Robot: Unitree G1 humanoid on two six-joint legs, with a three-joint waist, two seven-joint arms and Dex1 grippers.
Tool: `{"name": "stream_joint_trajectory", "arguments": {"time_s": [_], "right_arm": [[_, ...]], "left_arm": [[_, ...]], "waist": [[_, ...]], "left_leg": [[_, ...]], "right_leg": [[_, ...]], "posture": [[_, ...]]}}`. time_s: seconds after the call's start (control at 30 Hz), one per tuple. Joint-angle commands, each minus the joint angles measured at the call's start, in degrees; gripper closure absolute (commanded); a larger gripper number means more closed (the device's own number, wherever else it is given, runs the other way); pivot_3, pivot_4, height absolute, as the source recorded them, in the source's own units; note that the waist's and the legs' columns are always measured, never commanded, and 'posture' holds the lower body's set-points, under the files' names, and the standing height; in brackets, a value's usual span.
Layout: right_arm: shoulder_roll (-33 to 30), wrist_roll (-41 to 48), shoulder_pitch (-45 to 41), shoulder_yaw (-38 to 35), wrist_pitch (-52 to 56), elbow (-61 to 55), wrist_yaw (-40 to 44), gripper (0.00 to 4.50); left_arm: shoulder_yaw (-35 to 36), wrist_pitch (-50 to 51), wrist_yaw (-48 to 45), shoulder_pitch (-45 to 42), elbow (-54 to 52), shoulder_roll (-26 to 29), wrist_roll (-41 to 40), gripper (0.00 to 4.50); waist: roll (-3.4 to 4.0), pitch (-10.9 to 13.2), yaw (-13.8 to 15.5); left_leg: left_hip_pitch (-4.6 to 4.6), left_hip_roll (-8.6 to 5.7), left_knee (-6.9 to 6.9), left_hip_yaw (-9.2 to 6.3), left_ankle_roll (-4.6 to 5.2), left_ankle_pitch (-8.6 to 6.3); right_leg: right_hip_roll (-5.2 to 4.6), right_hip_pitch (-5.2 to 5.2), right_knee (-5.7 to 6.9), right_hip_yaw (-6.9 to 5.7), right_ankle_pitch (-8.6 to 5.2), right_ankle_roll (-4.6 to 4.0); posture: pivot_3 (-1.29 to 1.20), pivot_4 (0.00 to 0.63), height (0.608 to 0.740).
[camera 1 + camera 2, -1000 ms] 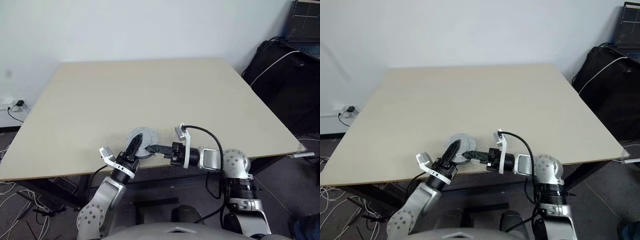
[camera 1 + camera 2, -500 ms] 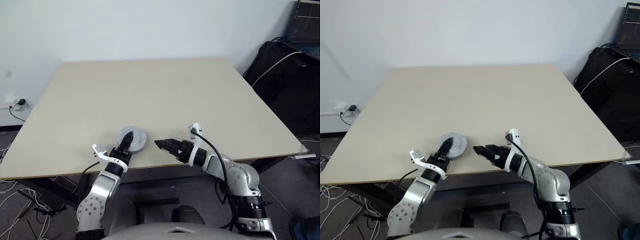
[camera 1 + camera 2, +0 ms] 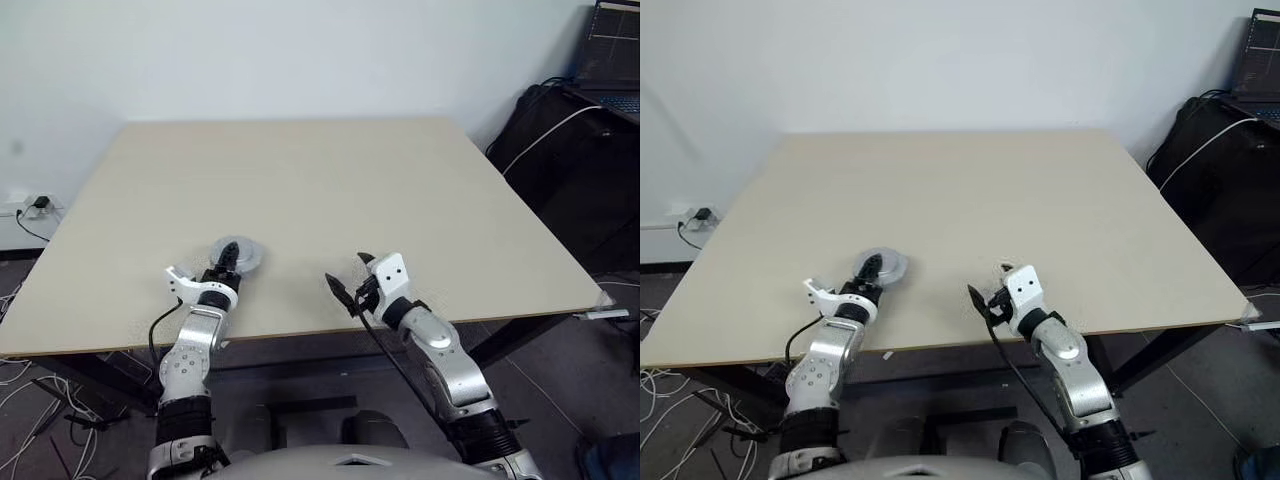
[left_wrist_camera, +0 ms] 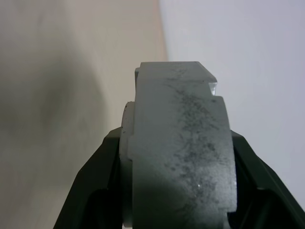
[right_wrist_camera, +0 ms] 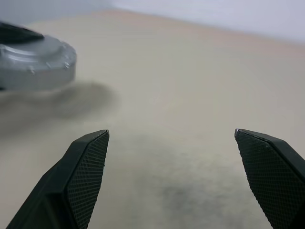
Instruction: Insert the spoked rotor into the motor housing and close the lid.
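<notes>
The disc's lower side hangs above the shadowed tabletop in the left wrist view, so it's too early to let go of the disc. My left gripper should lower about 3 cm first, then open.
A round light-grey metal disc, the lid, is held edge-on between the black fingers of my left gripper, which is shut on it near the table's front left. In the left wrist view the lid looks thick and layered; whether the motor housing sits under it I cannot tell. The spoked rotor is hidden. My right gripper hovers open and empty to the right of the lid, apart from it. The right wrist view has the lid just over the tabletop, beyond the spread fingertips.
The beige table stretches bare behind both hands. A black bag with a white cable and a laptop stand off the table's right side. A wall socket and floor cables are at the left.
My left gripper carried the lid to the left and farther onto the table. The right gripper let go of it, opened wide, rolled and drew away to the right.
</notes>
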Motion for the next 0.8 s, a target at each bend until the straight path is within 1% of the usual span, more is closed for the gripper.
{"name": "stream_joint_trajectory", "arguments": {"time_s": [0.03,0.17,0.37,0.63,0.8], "right_arm": [[0.7,-3.0,-0.4,-0.1,-4.9,1.2,-2.3,0.0],[0.9,-3.2,0.1,0.0,-4.4,1.8,-1.6,0.0],[0.5,-4.9,0.3,0.8,-3.4,1.5,-1.4,0.0],[0.4,-5.7,0.6,1.3,-1.7,0.4,-0.5,0.0],[0.3,-6.1,1.0,1.1,-0.9,-0.5,-0.5,0.0]], "left_arm": [[1.3,-1.4,-0.7,-6.1,1.4,-1.5,1.8,2.4],[4.2,-2.6,-1.6,-13.3,9.0,-0.3,5.0,2.4],[7.4,-5.8,-2.3,-21.8,21.4,0.8,11.0,2.4],[10.6,-7.7,-5.1,-29.1,35.9,3.1,17.1,2.4],[12.5,-8.5,-5.7,-31.2,41.3,3.6,19.7,2.4]], "waist": [[-0.08,0.0,0.0],[-0.17,0.1,-0.1],[-0.18,0.1,-0.2],[-0.25,0.1,-0.2],[-0.25,0.1,-0.2]], "left_leg": [[0.01,0.01,0.01,0.0,0.0,0.0],[0.12,-0.03,0.06,0.0,0.01,0.0],[0.18,0.0,0.07,-0.05,0.01,0.0],[0.16,-0.01,0.1,-0.05,0.02,0.0],[0.16,-0.01,0.12,-0.08,0.02,0.0]], "right_leg": [[0.01,0.03,0.0,-0.01,0.0,0.0],[0.01,0.31,-0.11,-0.11,0.01,0.02],[0.06,0.41,-0.09,-0.12,0.01,0.02],[0.07,0.47,-0.09,-0.12,0.02,0.02],[0.07,0.46,-0.09,-0.13,0.02,0.04]], "posture": [[0.0,0.0,0.74],[0.0,0.0,0.74],[0.0,0.0,0.74],[0.0,0.0,0.74],[0.0,0.0,0.74]]}}
